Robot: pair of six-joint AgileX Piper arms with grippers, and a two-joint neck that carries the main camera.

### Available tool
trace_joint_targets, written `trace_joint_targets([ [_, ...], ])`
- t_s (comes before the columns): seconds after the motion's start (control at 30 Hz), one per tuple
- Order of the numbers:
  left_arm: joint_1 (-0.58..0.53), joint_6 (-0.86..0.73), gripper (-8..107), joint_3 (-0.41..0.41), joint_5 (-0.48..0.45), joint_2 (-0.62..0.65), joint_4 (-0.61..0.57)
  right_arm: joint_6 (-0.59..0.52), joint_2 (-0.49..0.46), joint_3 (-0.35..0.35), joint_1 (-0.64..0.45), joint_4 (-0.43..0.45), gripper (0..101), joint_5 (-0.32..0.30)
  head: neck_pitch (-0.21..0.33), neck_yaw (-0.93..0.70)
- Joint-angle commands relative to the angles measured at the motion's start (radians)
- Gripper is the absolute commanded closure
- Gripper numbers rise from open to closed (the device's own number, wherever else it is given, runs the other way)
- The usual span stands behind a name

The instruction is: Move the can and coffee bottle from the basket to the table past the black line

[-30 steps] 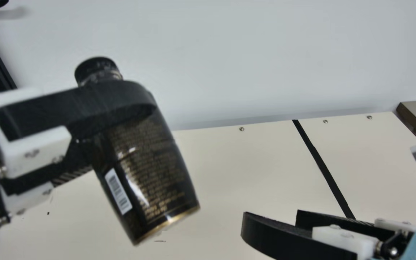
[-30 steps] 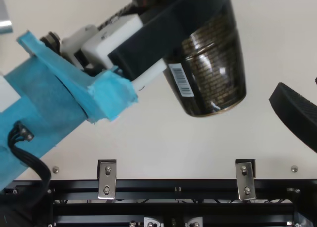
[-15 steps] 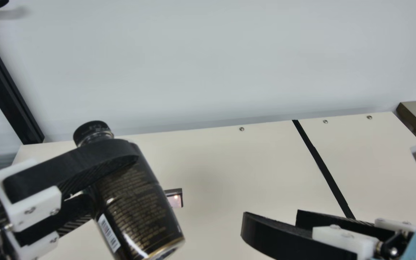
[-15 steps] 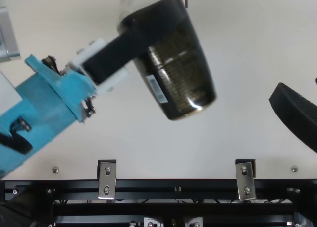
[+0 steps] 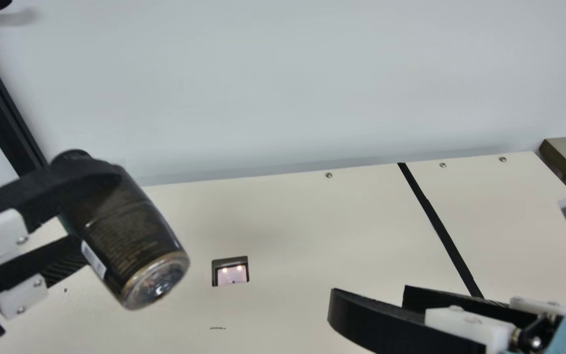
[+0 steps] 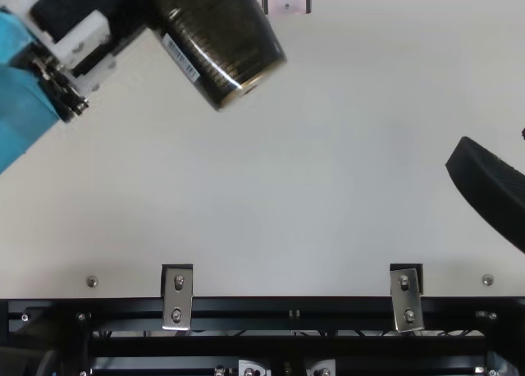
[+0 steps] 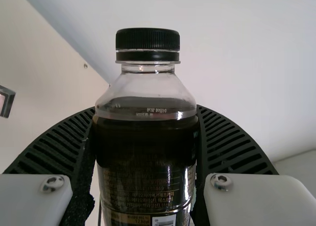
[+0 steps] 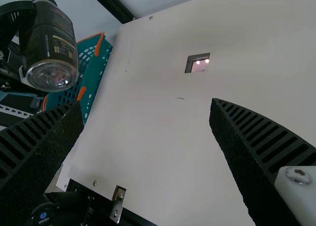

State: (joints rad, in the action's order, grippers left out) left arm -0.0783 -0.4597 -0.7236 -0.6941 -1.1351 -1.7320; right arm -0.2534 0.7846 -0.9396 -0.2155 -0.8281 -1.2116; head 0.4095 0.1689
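My left gripper's fingers cover the coffee bottle near its cap. So my right gripper next needs to grab the bottle by its exposed lower body (image 5: 136,250) (image 8: 53,60).
At the left of the main view, my left gripper (image 5: 84,211) is shut on the dark coffee bottle (image 5: 130,231), holding it tilted above the table (image 5: 283,211), cap toward the back. The left wrist view has the gripper (image 7: 145,110) with its ribbed fingers pressed on both sides of the bottle (image 7: 145,162). My right gripper (image 5: 369,297) stands open at the lower right, left of the black line (image 5: 440,226); in the right wrist view the gripper (image 8: 146,105) has its fingers wide apart. A teal basket (image 8: 94,88) with an orange rim is beyond the table's edge, partly behind the bottle.
A small dark-framed panel (image 5: 231,273) with bright spots lies in the tabletop, right of the bottle. Metal brackets (image 6: 177,298) hold a black rail along the near edge. A black post (image 5: 0,113) rises at the back left.
My left gripper has carried the bottle left and away from the near rail, first dropping lower in the main view. The bottle's base now faces the main camera more. The right gripper has kept still.
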Motion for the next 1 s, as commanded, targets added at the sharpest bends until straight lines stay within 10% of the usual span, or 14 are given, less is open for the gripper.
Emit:
trace_joint_targets([
  [0.0,0.0,0.0,89,0.0,0.0,0.0,0.0,0.004,0.0,-0.002,0.004,0.003,0,0.002,0.026,0.007],
  [0.97,0.0,0.002,89,0.0,0.0,0.0,0.002,0.064,0.115,0.052,0.232,-0.253,0,0.206,0.026,0.007],
])
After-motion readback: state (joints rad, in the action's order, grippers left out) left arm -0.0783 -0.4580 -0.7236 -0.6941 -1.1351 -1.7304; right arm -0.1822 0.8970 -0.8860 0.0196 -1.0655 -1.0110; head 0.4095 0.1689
